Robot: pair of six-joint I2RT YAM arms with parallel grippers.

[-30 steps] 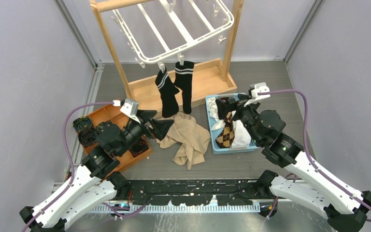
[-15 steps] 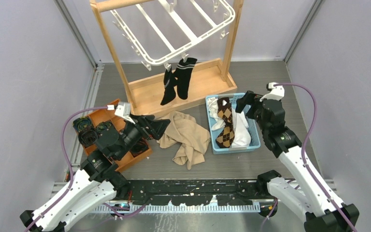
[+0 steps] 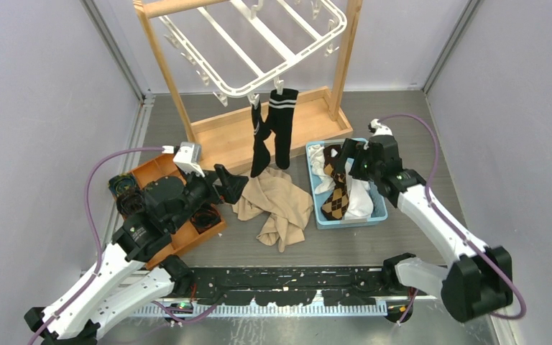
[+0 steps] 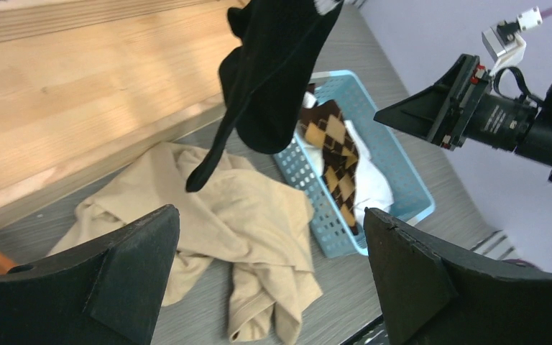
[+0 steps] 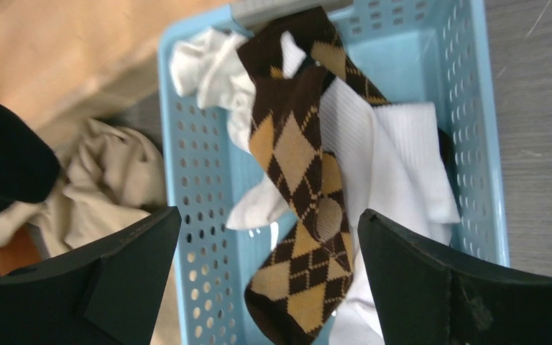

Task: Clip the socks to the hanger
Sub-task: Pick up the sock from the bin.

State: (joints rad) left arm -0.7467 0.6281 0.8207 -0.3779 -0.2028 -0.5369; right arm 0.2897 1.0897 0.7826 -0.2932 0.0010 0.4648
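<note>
The brown argyle sock [image 3: 336, 190] needs to be handed over and clipped by its cuff, so my right gripper will next grab the sock by a side edge just below the cuff and leave the cuff free.
The white hanger [image 3: 259, 43] hangs tilted from the wooden stand. Two black socks with white stripes [image 3: 277, 129] dangle from clips on its near rim. A brown argyle sock [image 3: 336, 190] lies over white socks [image 3: 359, 201] in the blue basket [image 3: 382, 212]. My right gripper [image 3: 346, 159] hovers open above the basket's far end; in its wrist view the argyle sock [image 5: 295, 165] lies between and below the spread fingers [image 5: 269, 219]. My left gripper [image 3: 230, 185] stands open left of the beige cloth, facing the hanging black sock [image 4: 273, 79]; nothing is between its fingers [image 4: 269, 215].
A crumpled beige cloth [image 3: 277, 205] lies on the table between the arms. The wooden stand's base [image 3: 223, 133] sits behind it. An orange tray [image 3: 159, 169] with dark round parts is under the left arm. Grey walls close in both sides.
The right arm moved down over the basket's far end. The hanger and its black socks are swinging. The left gripper shifted slightly.
</note>
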